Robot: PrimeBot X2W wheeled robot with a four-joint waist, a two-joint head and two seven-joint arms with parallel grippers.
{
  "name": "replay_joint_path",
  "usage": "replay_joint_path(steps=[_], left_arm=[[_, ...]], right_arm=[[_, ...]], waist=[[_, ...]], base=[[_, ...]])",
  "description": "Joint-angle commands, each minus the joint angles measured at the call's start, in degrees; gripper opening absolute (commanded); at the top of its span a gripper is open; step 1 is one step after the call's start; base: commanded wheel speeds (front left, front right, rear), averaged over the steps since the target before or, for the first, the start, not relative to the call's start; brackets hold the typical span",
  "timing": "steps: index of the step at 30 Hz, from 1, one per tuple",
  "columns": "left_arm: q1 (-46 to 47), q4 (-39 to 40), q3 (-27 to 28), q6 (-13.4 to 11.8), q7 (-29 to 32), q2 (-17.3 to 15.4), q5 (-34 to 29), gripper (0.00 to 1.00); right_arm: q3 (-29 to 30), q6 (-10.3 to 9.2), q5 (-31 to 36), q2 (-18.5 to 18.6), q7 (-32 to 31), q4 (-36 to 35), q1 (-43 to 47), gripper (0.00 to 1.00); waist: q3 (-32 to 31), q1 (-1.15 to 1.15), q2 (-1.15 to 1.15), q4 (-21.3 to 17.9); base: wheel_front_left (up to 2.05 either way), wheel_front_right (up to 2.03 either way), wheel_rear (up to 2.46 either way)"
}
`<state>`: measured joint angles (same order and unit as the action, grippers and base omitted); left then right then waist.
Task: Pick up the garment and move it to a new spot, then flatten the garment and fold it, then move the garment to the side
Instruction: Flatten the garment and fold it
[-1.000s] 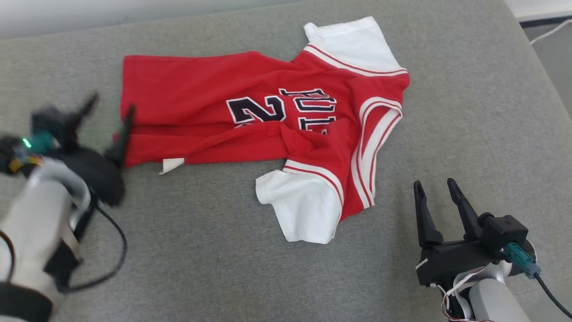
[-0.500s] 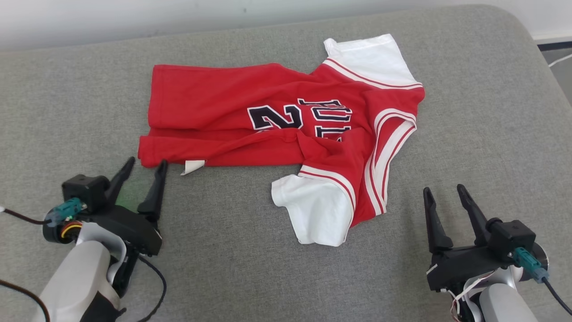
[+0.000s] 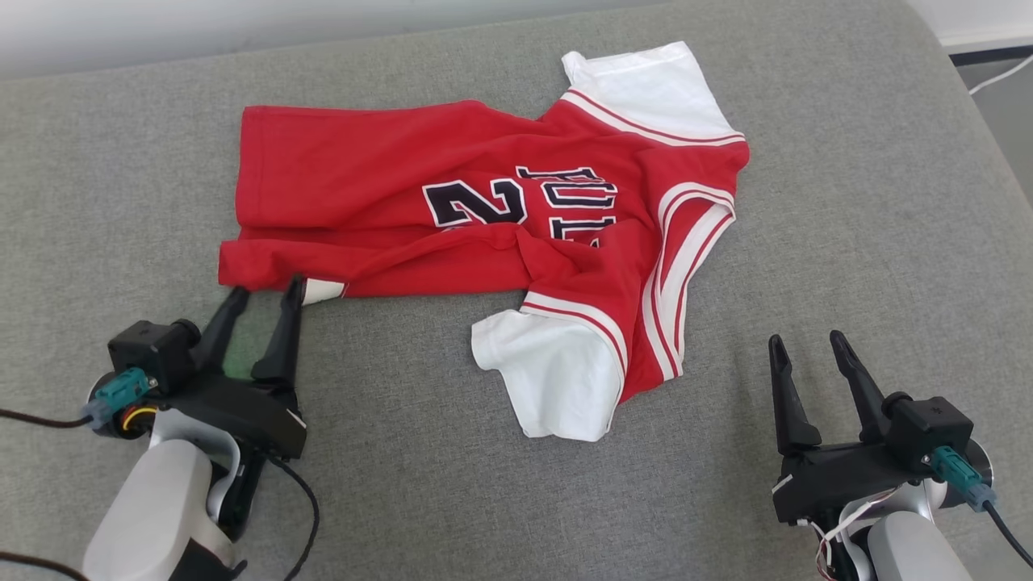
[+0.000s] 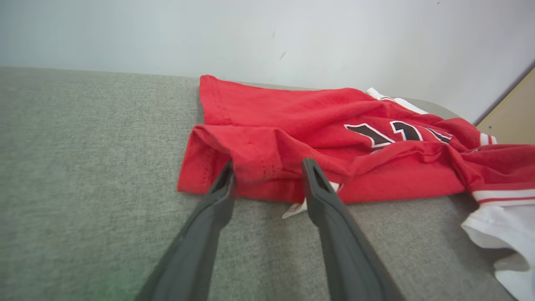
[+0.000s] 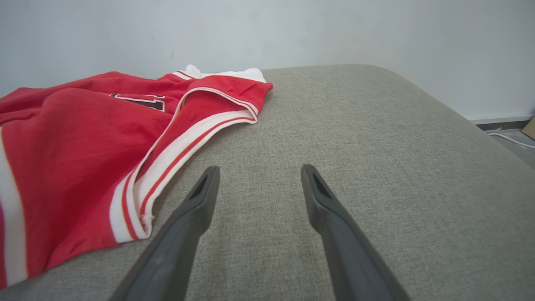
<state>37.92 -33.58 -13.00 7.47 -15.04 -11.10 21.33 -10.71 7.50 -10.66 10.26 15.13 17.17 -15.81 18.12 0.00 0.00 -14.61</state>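
The garment has red cloth bulging up at its bunched hem corner (image 3: 250,265), while the other hem corner (image 3: 256,121) lies flat. My left gripper should grab the garment by that bunched corner next.
The garment (image 3: 452,202) is a red jersey with white sleeves and dark lettering, lying crumpled on the grey cushion (image 3: 403,484). Its hem points left and its collar right. My left gripper (image 3: 268,288) is open at the near left corner of the hem, its fingertips straddling the folded red edge. In the left wrist view the garment (image 4: 317,125) bulges between the left gripper (image 4: 268,165) tips. My right gripper (image 3: 807,339) stands open over bare cushion, to the right of the collar. In the right wrist view the right gripper (image 5: 261,168) has nothing in it, and the garment (image 5: 75,142) lies to its left.
A small white tag (image 3: 323,290) sticks out of the hem beside my left fingers. A pale wall (image 4: 267,33) runs behind the cushion. The cushion's rounded edge drops to the floor at the right, where a white cable (image 3: 997,77) lies.
My left gripper has swung in from the far left and moved back towards me until its fingertips reach the hem corner. The head view has shifted. The right gripper has stayed put.
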Motion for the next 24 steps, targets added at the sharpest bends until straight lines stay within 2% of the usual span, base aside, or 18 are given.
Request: replay_joint_path(steps=[1,2,4,7,8,10,11,13,14,16,17,18,19,20,24], left_arm=[[-1.5,0.7,0.9,0.0,-0.2,0.2,-1.0,0.51],[-1.9,0.8,1.4,0.0,-0.2,0.2,-1.3,0.62],[-2.3,0.8,2.5,0.0,-0.2,0.8,-1.8,0.97],[-2.4,1.3,3.3,0.0,-0.2,1.5,-2.1,1.00],[-2.5,1.4,3.3,0.0,-0.2,1.6,-2.1,0.97],[-2.6,1.7,3.2,0.0,-0.2,1.5,-2.2,0.83],[-2.6,1.7,3.2,0.0,-0.2,1.6,-2.1,0.66],[-2.3,2.3,3.1,0.0,-0.2,1.5,-2.2,0.58],[-2.2,2.6,3.2,0.0,-0.2,1.6,-2.2,0.50],[-2.1,3.0,3.4,0.0,-0.2,1.5,-2.5,0.49],[-2.1,4.1,4.0,0.0,-0.2,1.6,-3.3,0.33],[-2.1,4.1,4.0,0.0,-0.2,1.6,-3.3,0.33],[-2.3,4.6,4.3,0.0,-0.2,1.8,-3.8,0.04],[-2.6,4.9,4.5,0.0,-0.2,2.0,-4.1,0.00],[-3.9,7.2,6.4,0.0,-0.2,2.7,-5.5,0.00]], right_arm=[[0.1,-0.02,-0.5,-0.2,0.0,0.1,0.5,1.00],[0.1,-0.02,-0.5,-0.2,0.0,0.2,0.3,1.00],[0.1,-0.02,-0.4,-0.2,0.0,0.3,0.0,1.00],[-0.1,-0.02,-0.4,-0.1,0.0,0.2,-0.3,1.00],[-0.1,-0.02,-0.4,-0.1,0.0,0.2,-0.4,1.00],[-0.3,-0.02,-0.3,-0.1,0.0,0.1,-0.5,1.00],[-0.3,-0.02,-0.3,-0.1,0.0,0.1,-0.6,1.00],[-0.4,-0.02,-0.4,-0.1,0.0,-0.1,-0.6,1.00],[-0.4,-0.02,-0.5,-0.1,0.0,-0.1,-0.6,1.00],[-0.3,-0.02,-0.5,-0.1,0.0,-0.1,-0.5,1.00],[-0.1,-0.02,-0.4,-0.2,0.0,-0.1,-0.4,1.00],[-0.1,-0.02,-0.4,-0.2,0.0,-0.1,-0.4,1.00],[0.0,-0.02,-0.4,-0.2,0.0,-0.1,-0.4,1.00],[0.1,-0.02,-0.3,-0.3,0.0,-0.1,-0.3,1.00],[0.8,-0.02,-0.2,-0.3,0.0,-0.1,0.0,1.00]], waist=[[-0.1,0.00,0.00,0.2],[-0.2,0.00,0.00,0.4],[-0.3,0.00,0.00,0.6],[-0.4,0.00,0.00,0.8],[-0.4,0.00,0.00,0.9],[-0.3,0.00,0.00,0.9],[-0.3,0.00,0.00,0.9],[-0.2,0.00,0.00,0.8],[-0.1,0.00,0.00,0.8],[-0.1,0.00,0.00,0.9],[0.1,0.00,0.00,0.9],[0.1,0.00,0.00,0.9],[0.1,0.00,0.00,1.0],[0.1,0.00,0.00,1.0],[-0.4,0.00,0.00,1.8]], base=[[0.00,0.00,0.00],[0.00,0.00,0.00],[0.00,0.00,0.00],[0.00,0.00,0.00],[0.00,0.00,0.00],[0.00,0.00,0.00],[0.00,0.00,0.00],[0.00,0.00,0.00],[0.00,0.00,0.00],[0.00,0.00,0.00],[0.00,0.00,0.00],[0.00,0.00,0.00],[0.00,0.00,0.00],[0.00,0.00,0.00],[0.00,0.00,0.00]])
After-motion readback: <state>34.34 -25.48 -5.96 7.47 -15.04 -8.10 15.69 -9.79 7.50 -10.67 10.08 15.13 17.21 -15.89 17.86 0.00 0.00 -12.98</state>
